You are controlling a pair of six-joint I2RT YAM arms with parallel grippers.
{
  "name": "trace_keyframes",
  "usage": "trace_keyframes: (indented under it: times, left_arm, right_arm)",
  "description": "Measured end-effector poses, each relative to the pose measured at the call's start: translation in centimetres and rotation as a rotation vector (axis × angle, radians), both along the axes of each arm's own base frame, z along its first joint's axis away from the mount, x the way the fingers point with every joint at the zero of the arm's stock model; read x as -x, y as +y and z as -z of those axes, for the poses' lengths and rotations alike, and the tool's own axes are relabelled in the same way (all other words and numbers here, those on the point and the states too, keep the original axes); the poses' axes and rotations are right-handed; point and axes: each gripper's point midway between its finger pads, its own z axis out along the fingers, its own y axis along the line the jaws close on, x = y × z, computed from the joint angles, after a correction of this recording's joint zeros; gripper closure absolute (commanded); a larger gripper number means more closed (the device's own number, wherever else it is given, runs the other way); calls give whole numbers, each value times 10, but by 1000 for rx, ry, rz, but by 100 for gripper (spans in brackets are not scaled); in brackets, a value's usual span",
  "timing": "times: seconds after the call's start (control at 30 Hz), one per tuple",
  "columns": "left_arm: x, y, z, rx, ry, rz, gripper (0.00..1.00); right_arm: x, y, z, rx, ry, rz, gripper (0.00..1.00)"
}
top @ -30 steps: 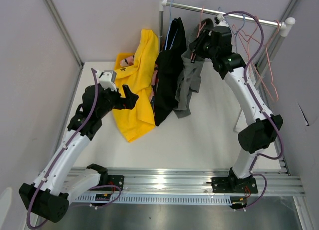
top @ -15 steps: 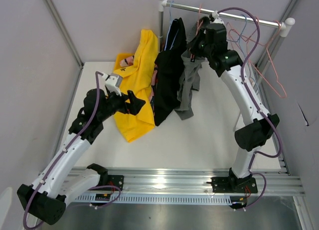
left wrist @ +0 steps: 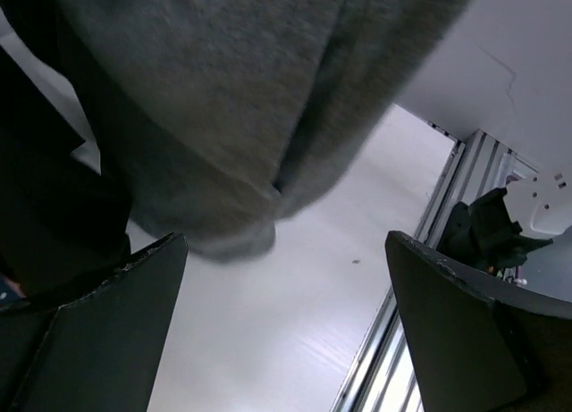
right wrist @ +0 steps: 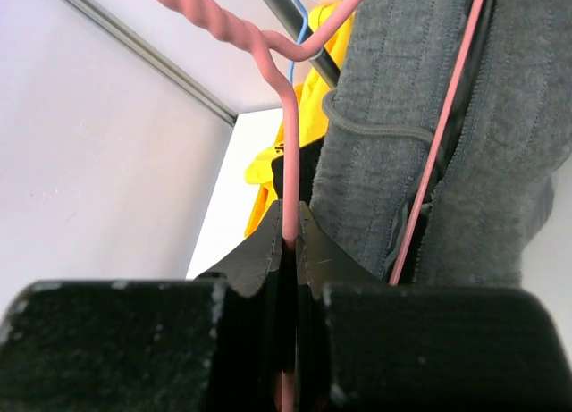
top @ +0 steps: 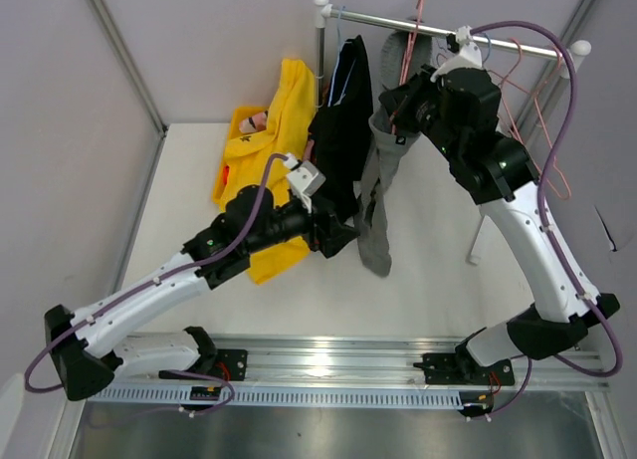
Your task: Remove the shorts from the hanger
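I need to reach the grey shorts with my left gripper and grab the hanging hem (top: 373, 249), so that I can pull the shorts off the pink hanger (top: 415, 36).
The grey shorts (top: 378, 195) hang long from a pink hanger (top: 415, 36) whose hook stands up at the rail. My right gripper (top: 400, 109) is shut on the hanger's wire (right wrist: 288, 153), with the grey shorts (right wrist: 402, 117) just beside its fingers. My left gripper (top: 343, 232) is open and empty, just beside the lower part of the grey shorts (left wrist: 214, 144), not touching them; its fingers (left wrist: 107, 323) are wide apart. The black shorts (top: 343, 115) hang from a blue hanger. The yellow shorts (top: 261, 170) lie on the table, with pink patterned cloth (top: 255, 120) showing behind them. The orange-red shorts are hidden.
The metal rail (top: 518, 47) crosses the back on white posts. Several empty pink and blue hangers (top: 542, 150) hang at its right end. Grey walls close in on the left, back and right. An aluminium track (top: 328, 359) runs along the near edge.
My right gripper has pulled the pink hanger and grey shorts up and toward the near side. My left arm has swung right, from the yellow shorts to under the grey hem.
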Motion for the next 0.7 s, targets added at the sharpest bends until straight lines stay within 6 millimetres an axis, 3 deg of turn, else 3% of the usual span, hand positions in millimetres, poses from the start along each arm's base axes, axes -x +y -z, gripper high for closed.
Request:
trace_keyframes:
  times: [0.1,0.23,0.47,0.67,0.7]
  left_arm:
    - [1,-26,-3,0,-22,26,1]
    - [-1,-61,-13,19,-54,46,1]
    - [8,-89,-21,39,-85,71,3]
    - [-4,-94,-16,21,-104,25,46]
    - [-8,-95,-14,15,-105,12,69]
  right_arm:
    - [11,-4,3,-4,5,6,100]
    - [12,2,24,9,42,3,100]
    - [14,13,51,29,94,-15,100]
    - [19,11,41,8,75,-16,100]
    - [21,9,38,3,68,-16,100]
